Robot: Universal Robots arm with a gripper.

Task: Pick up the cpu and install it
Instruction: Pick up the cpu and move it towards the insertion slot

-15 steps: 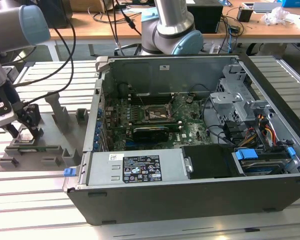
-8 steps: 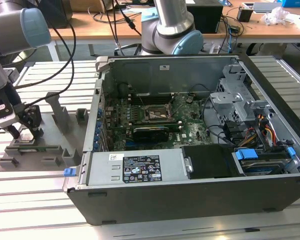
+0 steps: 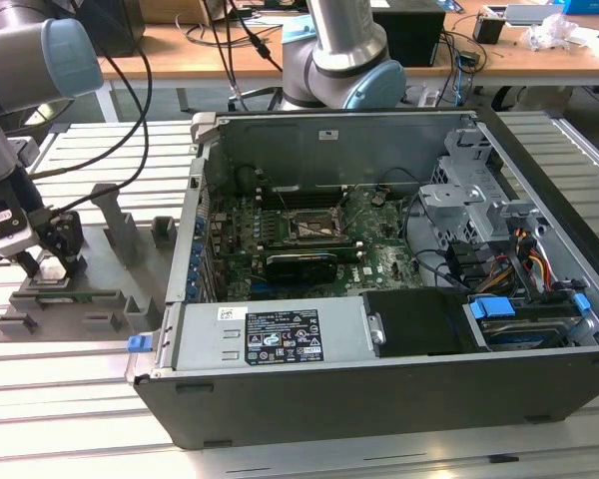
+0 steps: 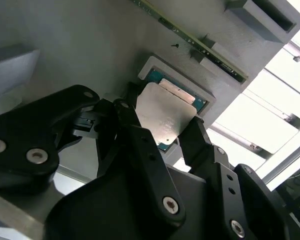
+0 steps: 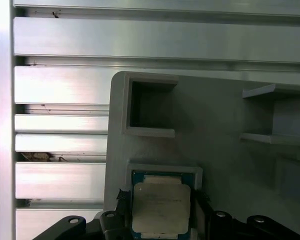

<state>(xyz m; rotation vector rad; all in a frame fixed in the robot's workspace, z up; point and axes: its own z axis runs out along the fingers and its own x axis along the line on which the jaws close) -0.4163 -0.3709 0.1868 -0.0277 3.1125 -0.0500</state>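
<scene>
My gripper should grab the cpu next by its opposite green edges beside the silver top. I will then install the cpu in the motherboard socket.
The cpu, a small square chip with a silver top, lies in a framed recess of the grey holder tray at the exterior view's left. Both wrist views show it, its green edge showing in the recess. My gripper is lowered onto the tray, right over the chip. Its black fingers stand on either side of the cpu, open, with a thin dark gap beside the chip. The dark motherboard socket sits inside the open computer case, in the middle of the exterior view.
The tray has upright posts and other slots around the recess. A slatted metal table carries the tray and the case. Cables hang behind the arm, and a drive cage fills the case's right side.
</scene>
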